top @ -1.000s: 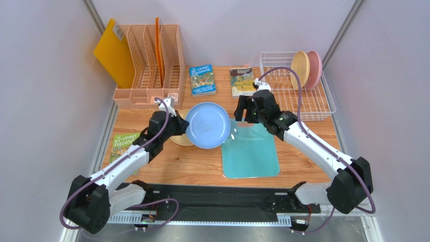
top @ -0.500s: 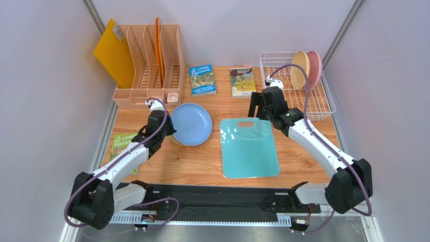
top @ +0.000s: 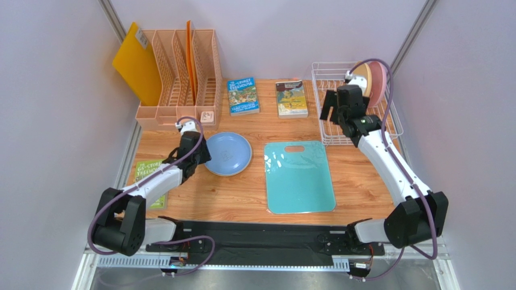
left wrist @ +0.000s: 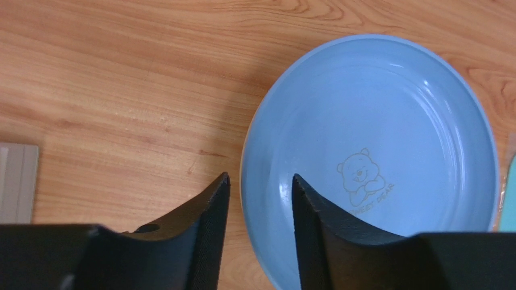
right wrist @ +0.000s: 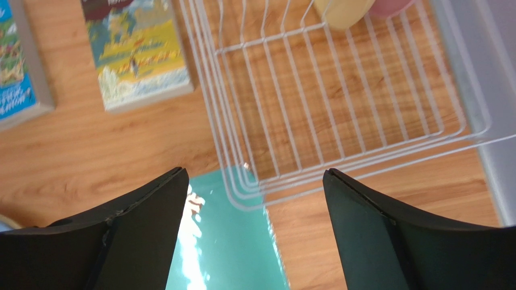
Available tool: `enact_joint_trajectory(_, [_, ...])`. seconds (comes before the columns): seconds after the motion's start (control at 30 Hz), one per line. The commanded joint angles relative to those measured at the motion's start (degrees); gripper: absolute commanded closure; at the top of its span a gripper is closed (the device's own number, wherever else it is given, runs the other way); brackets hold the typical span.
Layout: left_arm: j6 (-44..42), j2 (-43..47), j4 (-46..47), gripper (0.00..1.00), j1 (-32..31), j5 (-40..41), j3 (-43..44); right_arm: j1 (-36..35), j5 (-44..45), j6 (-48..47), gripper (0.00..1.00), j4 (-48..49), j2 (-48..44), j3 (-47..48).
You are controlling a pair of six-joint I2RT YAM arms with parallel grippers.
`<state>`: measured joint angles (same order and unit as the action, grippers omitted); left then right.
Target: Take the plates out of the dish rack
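Note:
My right gripper reaches the tan plate next and grips its near rim (right wrist: 344,22), so the plate's opposite rim stays free for my left gripper.
A grey-blue plate (top: 228,154) (left wrist: 375,151) with a bear logo lies flat on top of a cream plate. A thin cream rim (left wrist: 241,187) peeks out under its left edge. My left gripper (top: 203,156) (left wrist: 260,176) is open, its two fingers astride the plate's left rim with gaps on both sides. The white wire dish rack (top: 393,118) (right wrist: 339,115) stands at the back right. A tan plate (top: 362,81) (right wrist: 342,9) and a pink plate (top: 379,81) (right wrist: 390,6) stand upright in it. My right gripper (top: 332,112) (right wrist: 254,170) hovers wide open and empty over the rack's near left corner.
A teal cutting board (top: 300,176) (right wrist: 230,241) lies in the middle, its corner under the rack's edge. Two books (top: 243,95) (top: 291,98) lie at the back. A peach file organizer (top: 181,78) and a yellow board (top: 138,69) stand back left. A green book (top: 148,172) lies under my left arm.
My left arm carried the blue plate left and down onto the cream plate, then opened its jaws. My right arm swung back and right, from the teal board to over the rack.

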<state>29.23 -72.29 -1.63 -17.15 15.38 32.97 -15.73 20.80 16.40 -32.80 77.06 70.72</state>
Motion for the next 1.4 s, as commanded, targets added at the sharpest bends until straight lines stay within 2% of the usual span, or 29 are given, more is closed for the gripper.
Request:
enact_joint_trajectory(0.0, [-0.14,0.31,3.21,0.37,0.10,-0.70,0.87,3.15,11.09,-6.73,0.11,2.56,6.86,11.16])
enact_joint_trajectory(0.1, [-1.02,2.06,1.98,0.26,0.10,-1.75,1.48,5.17,14.70,-9.89,0.12,4.67,14.24,16.10])
enact_joint_trajectory(0.17, [-1.98,4.34,-0.20,0.14,0.10,-2.45,2.53,5.70,17.86,-11.91,0.11,5.80,19.61,21.38])
enact_joint_trajectory(0.27, [-3.65,8.03,-1.27,0.02,0.01,-6.58,3.77,7.72,19.98,-16.04,0.11,11.16,26.46,26.56])
enact_joint_trajectory(0.5, [-6.99,15.42,-1.01,0.01,-0.34,-24.74,5.61,10.71,22.53,-29.40,0.11,16.54,40.35,41.59])
enact_joint_trajectory(0.6, [-7.87,15.69,-0.92,0.01,-1.31,-28.54,6.93,11.76,22.36,-33.18,0.12,16.71,45.89,47.64])
enact_joint_trajectory(0.8, [-7.44,13.94,0.13,0.01,-3.51,-28.74,7.11,14.05,20.69,-36.27,0.18,16.62,53.45,54.26])
enact_joint_trajectory(0.9, [-7.44,12.35,0.66,0.02,-3.86,-28.74,7.54,15.02,19.99,-36.27,0.29,16.80,55.04,54.53])
enact_joint_trajectory(0.93, [-7.70,11.65,0.57,0.03,-3.86,-28.74,7.72,15.20,19.29,-36.18,0.45,16.80,55.39,54.26])
enact_joint_trajectory(1.07, [-7.79,10.33,1.01,0.03,-4.12,-28.21,7.90,15.20,17.88,-36.00,0.57,16.80,56.19,53.30])
enact_joint_trajectory(1.1, [-7.79,10.07,1.10,0.03,-4.12,-28.12,7.98,15.20,17.88,-36.09,0.63,16.97,56.19,53.03])
enact_joint_trajectory(1.13, [-7.61,9.63,1.28,0.04,-4.12,-28.12,7.99,15.29,17.00,-36.09,0.76,17.06,56.01,52.68])
enact_joint_trajectory(1.2, [-7.53,9.36,1.36,0.04,-4.12,-27.95,8.07,15.20,16.91,-36.09,0.87,17.06,56.01,52.42])
enact_joint_trajectory(1.23, [-7.44,9.10,1.36,0.04,-4.12,-27.86,8.07,15.20,16.65,-35.83,1.00,17.15,55.84,52.42])
enact_joint_trajectory(1.37, [-7.70,8.66,1.28,0.05,-4.21,-27.51,8.07,15.20,17.78,-36.09,1.00,17.41,54.61,52.07])
